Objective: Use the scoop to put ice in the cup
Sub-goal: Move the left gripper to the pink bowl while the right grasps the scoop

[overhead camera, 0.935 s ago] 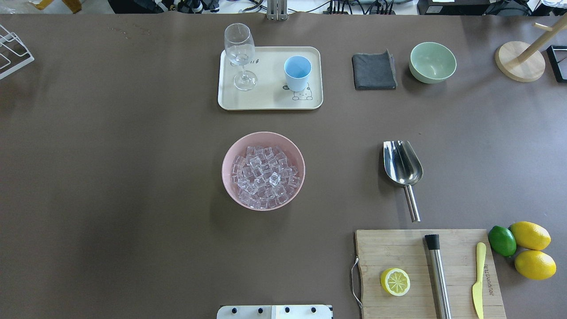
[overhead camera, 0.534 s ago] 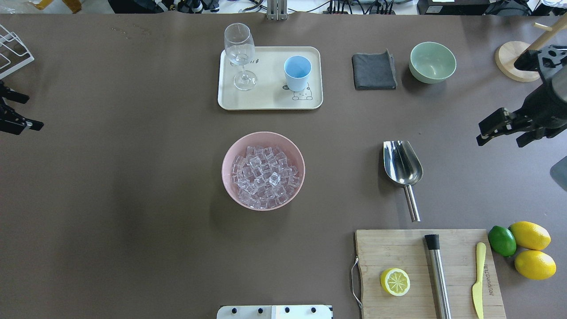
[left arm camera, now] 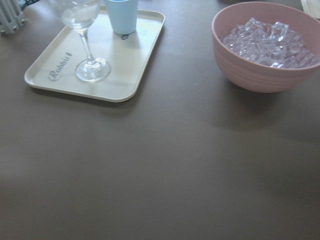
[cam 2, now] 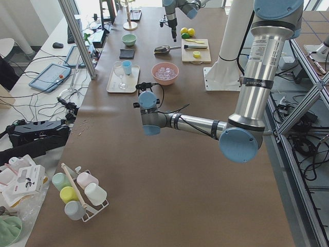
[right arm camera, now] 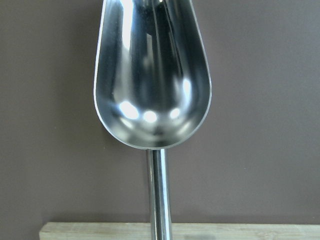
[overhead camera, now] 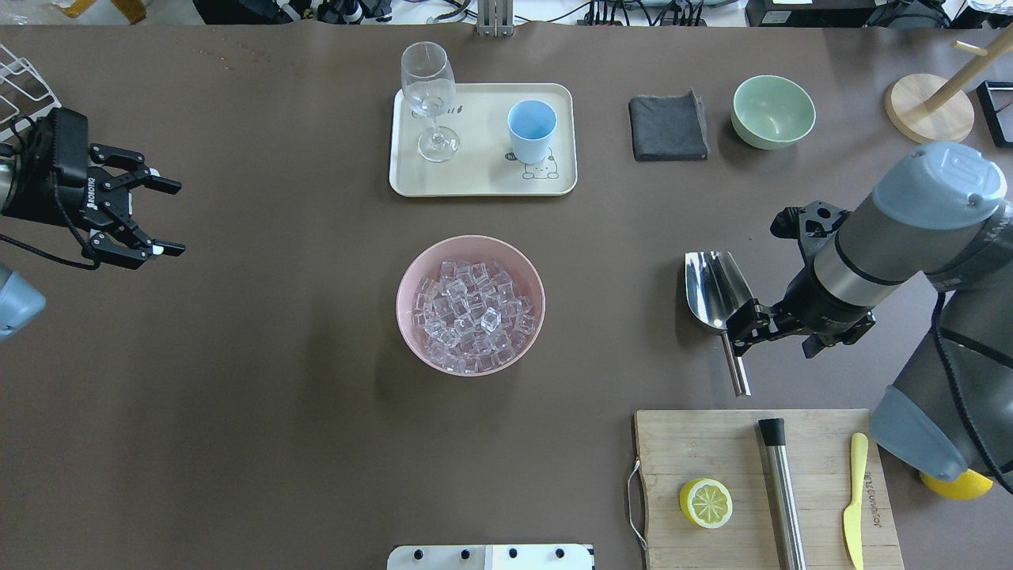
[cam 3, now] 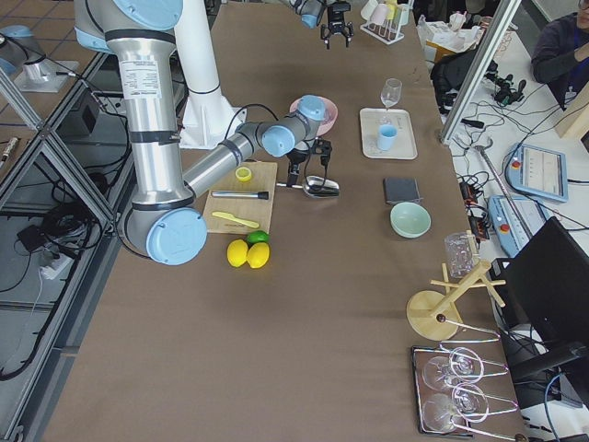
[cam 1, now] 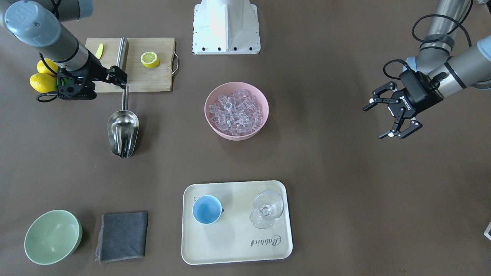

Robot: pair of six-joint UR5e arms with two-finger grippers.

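I need to grab the scoop next with my right gripper by its slim straight handle (cam 1: 125, 99) to put ice in the cup, because the scoop's steel bowl (cam 1: 122, 133) is wide and rounded.
The steel scoop (overhead camera: 716, 289) lies on the table right of centre, its handle pointing at the cutting board; it fills the right wrist view (right arm camera: 152, 85). My right gripper (overhead camera: 779, 332) (cam 1: 94, 84) hovers open over the scoop's handle, not holding it. The ice (overhead camera: 473, 315) (left arm camera: 270, 42) fills a pink bowl (overhead camera: 411, 269) at the table's middle. The light-blue cup (overhead camera: 532, 127) (cam 1: 207, 209) (left arm camera: 122, 12) stands upright on a cream tray (overhead camera: 483, 178). My left gripper (overhead camera: 176, 218) (cam 1: 371, 122) is open and empty, far left of the bowl.
A stemmed glass (overhead camera: 427, 87) shares the tray with the cup. A grey cloth (overhead camera: 669, 127) and a pale green bowl (overhead camera: 773, 111) lie at the back right. A cutting board (overhead camera: 712, 443) with a lemon half, a steel cylinder and a yellow knife is front right.
Both arms have come in over the table. The right gripper has moved from the right edge to above the scoop's handle. The left gripper has moved in from the left edge.
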